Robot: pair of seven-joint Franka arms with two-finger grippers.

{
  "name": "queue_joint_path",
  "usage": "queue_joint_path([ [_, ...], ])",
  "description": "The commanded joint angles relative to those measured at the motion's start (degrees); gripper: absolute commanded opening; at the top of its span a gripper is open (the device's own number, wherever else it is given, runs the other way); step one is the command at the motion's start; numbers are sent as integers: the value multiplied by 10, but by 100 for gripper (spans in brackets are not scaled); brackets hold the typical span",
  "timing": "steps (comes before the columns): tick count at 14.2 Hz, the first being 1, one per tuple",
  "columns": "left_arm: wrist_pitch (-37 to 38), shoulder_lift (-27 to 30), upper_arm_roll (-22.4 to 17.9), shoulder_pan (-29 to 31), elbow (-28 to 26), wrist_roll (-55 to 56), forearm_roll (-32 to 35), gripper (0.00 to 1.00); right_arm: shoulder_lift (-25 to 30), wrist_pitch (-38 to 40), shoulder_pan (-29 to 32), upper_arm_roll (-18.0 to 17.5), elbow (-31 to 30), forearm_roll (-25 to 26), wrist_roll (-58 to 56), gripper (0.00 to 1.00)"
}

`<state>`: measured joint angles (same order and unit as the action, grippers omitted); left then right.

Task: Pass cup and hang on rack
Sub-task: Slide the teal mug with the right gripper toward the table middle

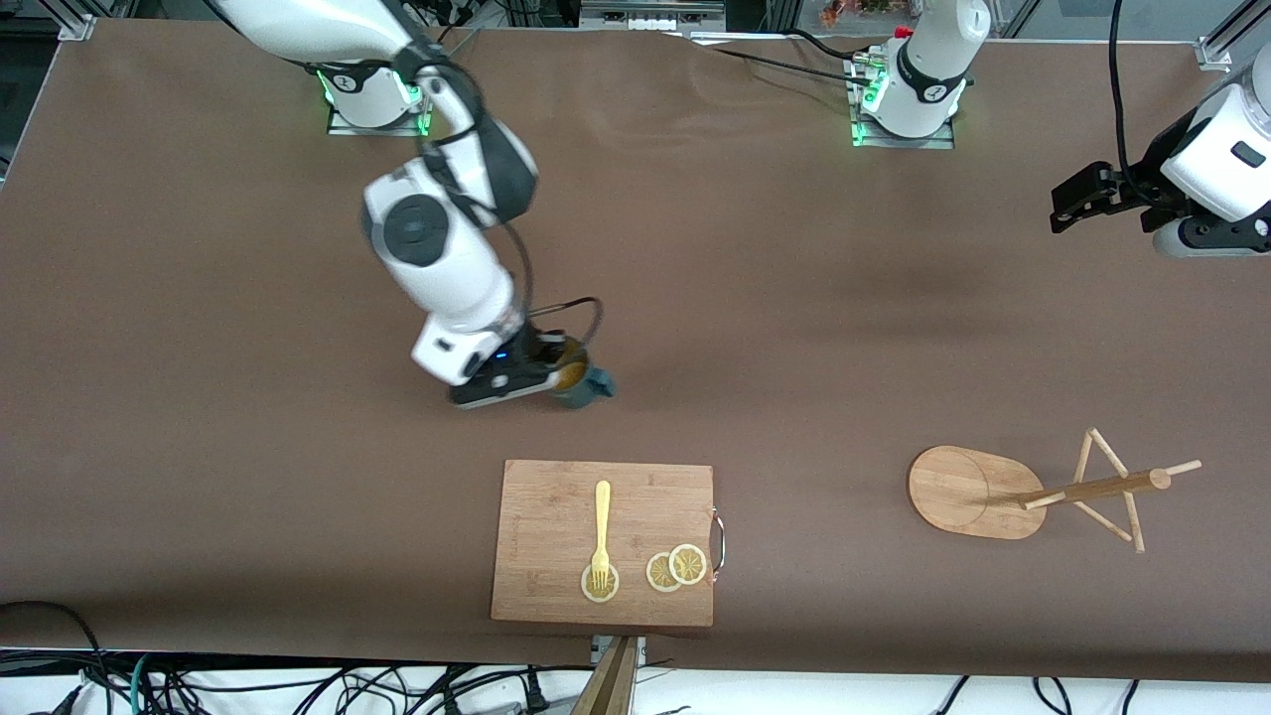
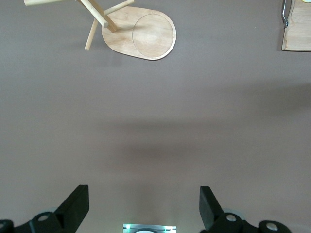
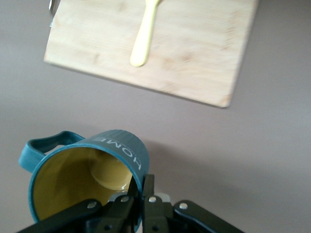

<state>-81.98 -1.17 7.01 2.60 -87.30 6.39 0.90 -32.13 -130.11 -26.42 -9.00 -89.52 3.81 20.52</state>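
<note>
My right gripper needs to keep holding the cup, and should move it about 13 cm toward the middle of the table and lower it about 7 cm until it stands upright on the tabletop, before letting go. The cup's base is hanging tilted, apart from the shadow below.
The cup is teal-blue with a mustard-yellow inside; it hangs tilted above the table, farther from the front camera than the cutting board. My right gripper is shut on the cup's rim, one finger inside and one outside; the right wrist view shows the cup, its handle and the gripper pinching the wall. The rack stands toward the left arm's end of the table, its pegs spread off the oval base; it also shows in the left wrist view. My left gripper is open, empty and waits high over the table.
A bamboo cutting board lies near the front edge with a yellow fork and lemon slices on it. It shows in the right wrist view close to the cup. Cables lie along the table's front edge.
</note>
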Motion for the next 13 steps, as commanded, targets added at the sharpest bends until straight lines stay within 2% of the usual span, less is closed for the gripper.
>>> queue_joint_path([
  [1,4,-2,2,4,12,-11,-4,100,-62,-5,-39,8,46,43,-13,0],
  [5,4,-9,1,5,13,-11,-5,100,-67,-16,-110,10,54,52,-16,0],
  [11,3,-10,1,5,13,-11,-5,100,-106,-62,-115,10,58,48,-49,0],
  [12,3,-10,1,5,13,-11,-5,100,-107,-77,-114,10,58,44,-52,16],
  [13,3,-9,1,6,13,-11,-5,100,-105,-80,-114,10,58,44,-50,99],
])
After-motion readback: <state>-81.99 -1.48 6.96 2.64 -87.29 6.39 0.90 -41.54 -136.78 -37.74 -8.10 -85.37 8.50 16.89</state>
